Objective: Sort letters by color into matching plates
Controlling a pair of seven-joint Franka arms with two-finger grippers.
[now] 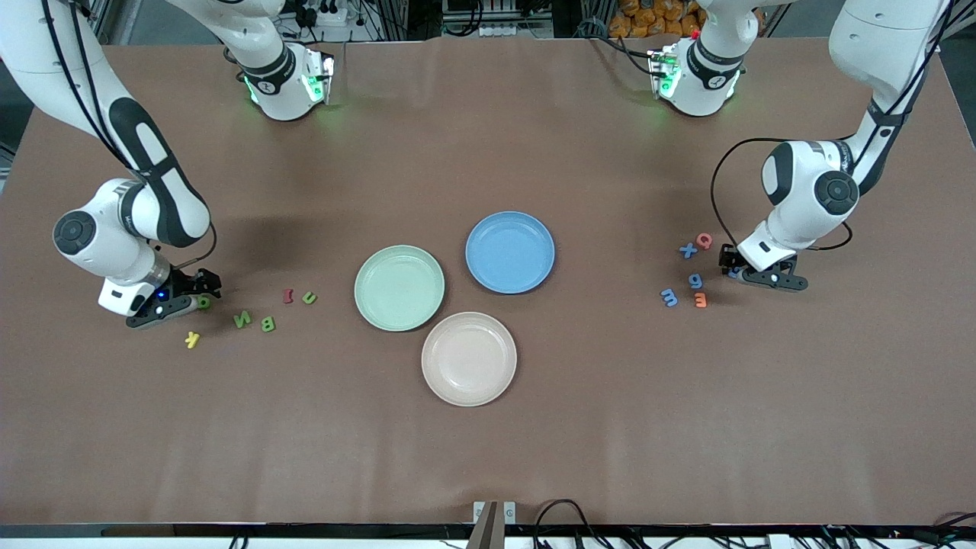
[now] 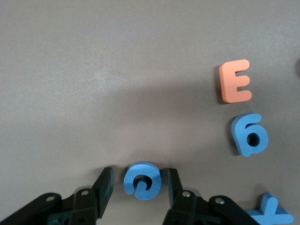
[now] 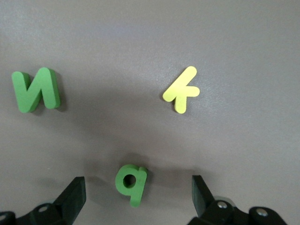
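My right gripper closes on the green q (image 3: pixel 136 183) next, since the green q lies between the low fingertips in the right wrist view.
My left gripper (image 2: pixel 139 177) is low on the table at the left arm's end, open, its jaws narrowly around a blue letter (image 2: pixel 143 180); neither finger touches it, a small gap shows at each. More blue letters (image 1: pixel 688 250) (image 1: pixel 695 280) (image 1: pixel 669 297) lie beside it. My right gripper (image 3: pixel 138 186) is down at the right arm's end, wide open around a green letter (image 3: pixel 131 183) without touching it. Green letters (image 1: pixel 242 319) (image 1: pixel 268 324) (image 1: pixel 309 297) lie nearby. The mint green plate (image 1: pixel 399 287) and blue plate (image 1: pixel 509 252) sit empty mid-table.
A beige-pink plate (image 1: pixel 469 358) sits nearer the front camera than the other two plates. A yellow piece (image 1: pixel 192 339) and a red piece (image 1: pixel 287 295) lie among the green letters. An orange E (image 1: pixel 700 300) and a pink piece (image 1: pixel 704 241) lie among the blue ones.
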